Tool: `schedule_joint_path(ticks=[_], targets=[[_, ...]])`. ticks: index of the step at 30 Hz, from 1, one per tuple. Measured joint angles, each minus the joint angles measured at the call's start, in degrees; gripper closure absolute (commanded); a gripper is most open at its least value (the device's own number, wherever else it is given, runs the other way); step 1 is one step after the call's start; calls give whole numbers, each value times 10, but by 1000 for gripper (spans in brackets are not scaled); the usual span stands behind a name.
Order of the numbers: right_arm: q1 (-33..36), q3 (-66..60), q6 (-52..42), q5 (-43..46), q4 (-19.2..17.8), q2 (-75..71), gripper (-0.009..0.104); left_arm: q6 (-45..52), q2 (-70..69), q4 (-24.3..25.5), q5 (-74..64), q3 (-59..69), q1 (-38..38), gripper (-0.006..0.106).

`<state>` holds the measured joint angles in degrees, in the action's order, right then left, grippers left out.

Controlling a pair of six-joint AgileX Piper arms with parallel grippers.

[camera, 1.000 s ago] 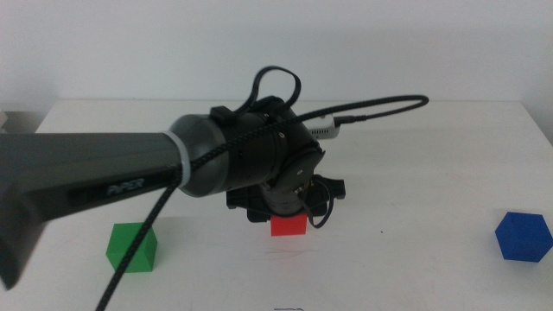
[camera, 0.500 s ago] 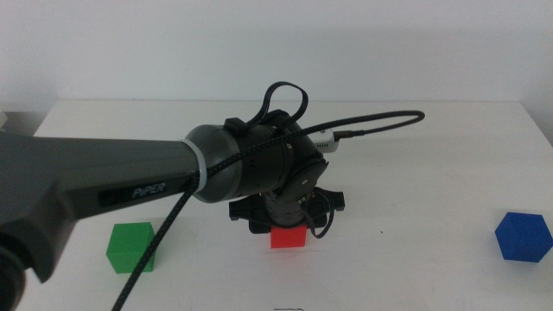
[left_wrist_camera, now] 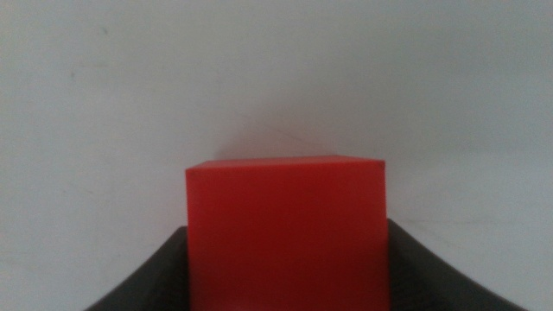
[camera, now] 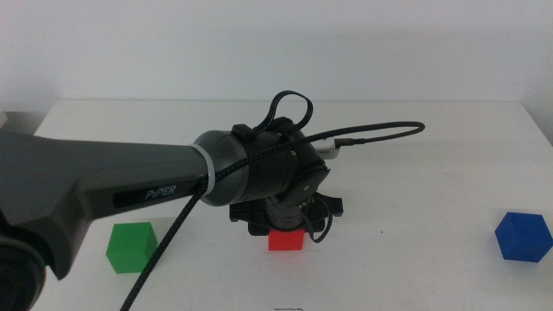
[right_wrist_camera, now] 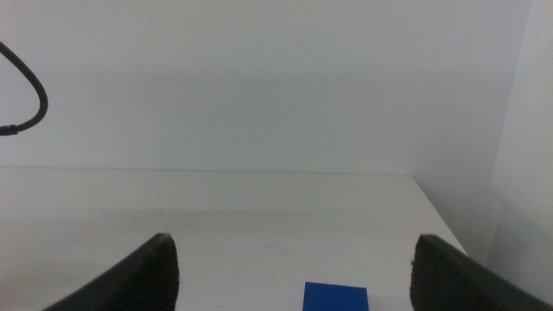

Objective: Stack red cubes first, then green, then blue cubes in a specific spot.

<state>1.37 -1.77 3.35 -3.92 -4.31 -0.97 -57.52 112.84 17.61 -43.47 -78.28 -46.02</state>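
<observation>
The red cube's lower edge (camera: 286, 249) is on the white tabletop in the middle view, so it is time for my left gripper to release it.
My left gripper (camera: 286, 233) reaches in from the left to the middle of the white table and is shut on the red cube (camera: 286, 241). The cube is at or just above the tabletop; I cannot tell which. In the left wrist view the red cube (left_wrist_camera: 285, 229) fills the gap between the two dark jaws of my left gripper (left_wrist_camera: 285, 259). The green cube (camera: 131, 247) sits on the table at the front left. The blue cube (camera: 523, 235) sits at the front right. My right gripper (right_wrist_camera: 295, 250) is open and empty, out of the middle view, with the blue cube (right_wrist_camera: 337, 296) just ahead of it.
A black cable (camera: 380, 130) loops from the left wrist out over the table's middle back. The table's far edge (camera: 285, 102) meets a white wall. The table's right edge (right_wrist_camera: 436, 216) shows in the right wrist view.
My left gripper has moved a little down with the red cube in it. The green and blue cubes have not moved.
</observation>
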Motion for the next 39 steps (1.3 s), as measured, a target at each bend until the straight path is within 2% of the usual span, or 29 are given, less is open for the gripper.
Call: schedule_joint_path(ticks=[7,9,11,16,24,29,39], targets=[[0,0,0,0,0,0,1,0,3,6,9,-1,0,85],[0,0,0,0,0,0,1,0,4,8,11,-1,0,81],[0,0,0,0,0,0,1,0,4,7,12,-1,0,32],[0,0,0,0,0,0,1,4,11,-2,12,-1,0,7],[0,0,0,0,0,0,1,16,-18,-1,11,0,0,7],[0,0,0,0,0,0,1,28,-92,23,3,0,0,7],[0,0,0,0,0,0,1,76,-227,70,-148,0,0,7]])
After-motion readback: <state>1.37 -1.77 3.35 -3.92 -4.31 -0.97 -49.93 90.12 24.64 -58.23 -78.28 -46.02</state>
